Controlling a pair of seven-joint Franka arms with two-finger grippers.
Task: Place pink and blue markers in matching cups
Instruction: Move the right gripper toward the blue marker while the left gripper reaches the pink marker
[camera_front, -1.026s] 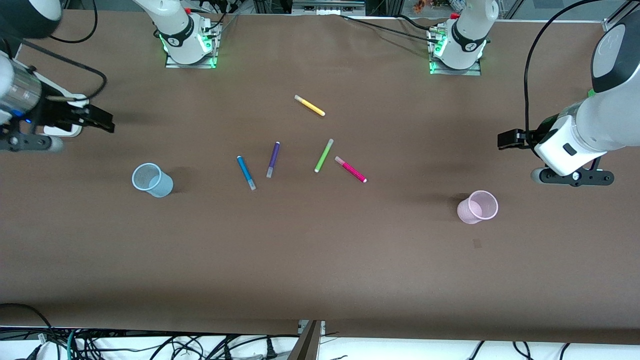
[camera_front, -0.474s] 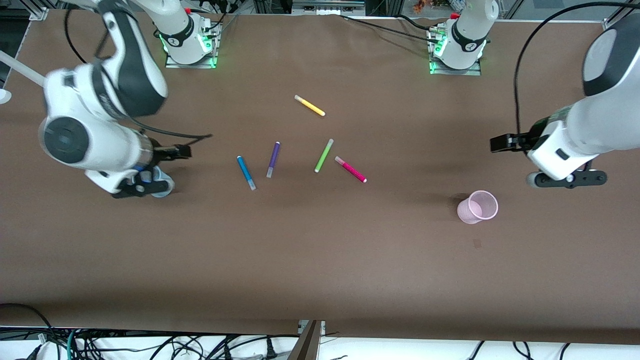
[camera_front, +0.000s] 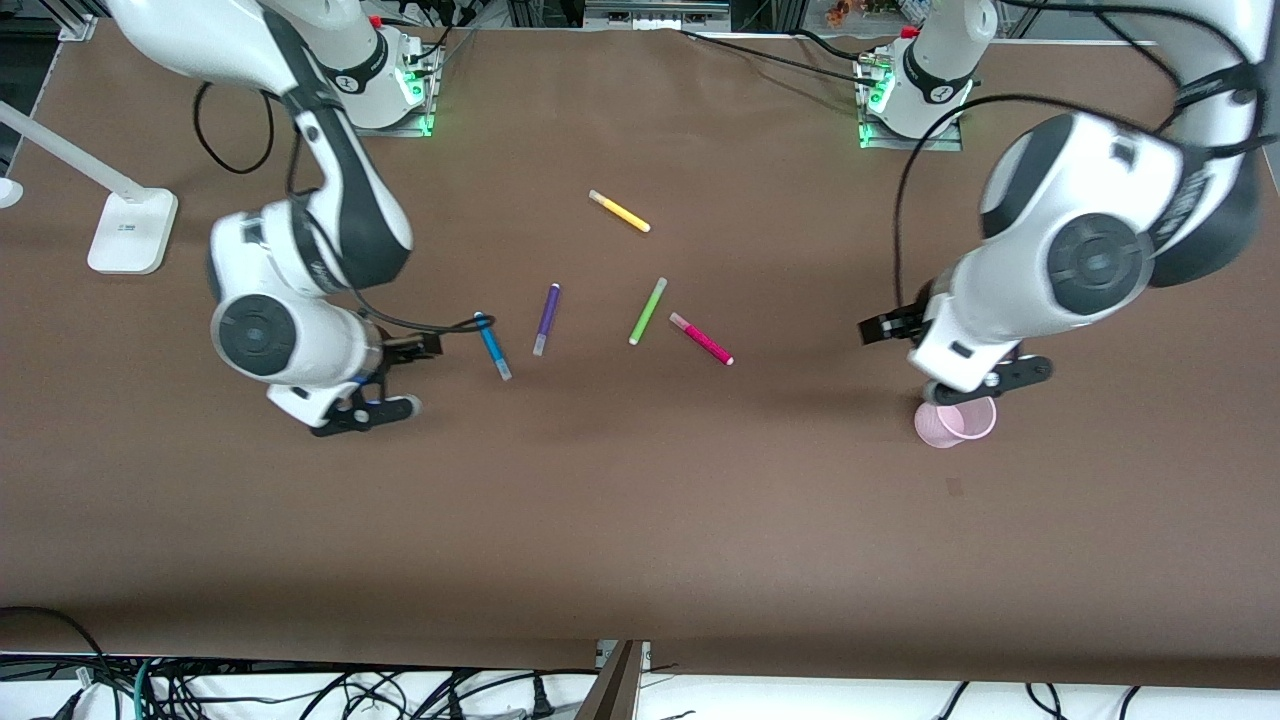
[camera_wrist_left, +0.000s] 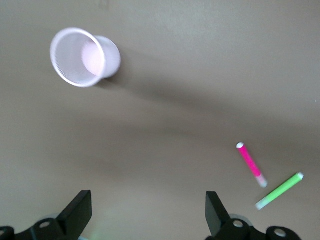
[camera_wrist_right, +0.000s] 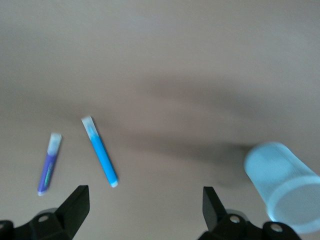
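Note:
Next, my right gripper grabs the blue marker by its blue body, to place it in the light blue cup.
The blue marker lies on the brown table, and the pink marker lies farther toward the left arm's end. My right gripper is open and empty, over the table just beside the blue marker. In the right wrist view it has the blue marker and the light blue cup ahead. That cup is hidden under the right hand in the front view. My left gripper is open and empty, over the table beside the pink cup. The left wrist view shows the pink cup and the pink marker.
A purple marker, a green marker and a yellow marker lie among the task markers. A white lamp base stands at the right arm's end. The purple marker and the green marker show in the wrist views.
Both arms swung in from the table's ends toward the middle. The right hand now covers the blue cup, its fingers near the blue marker. The left hand now partly covers the pink cup.

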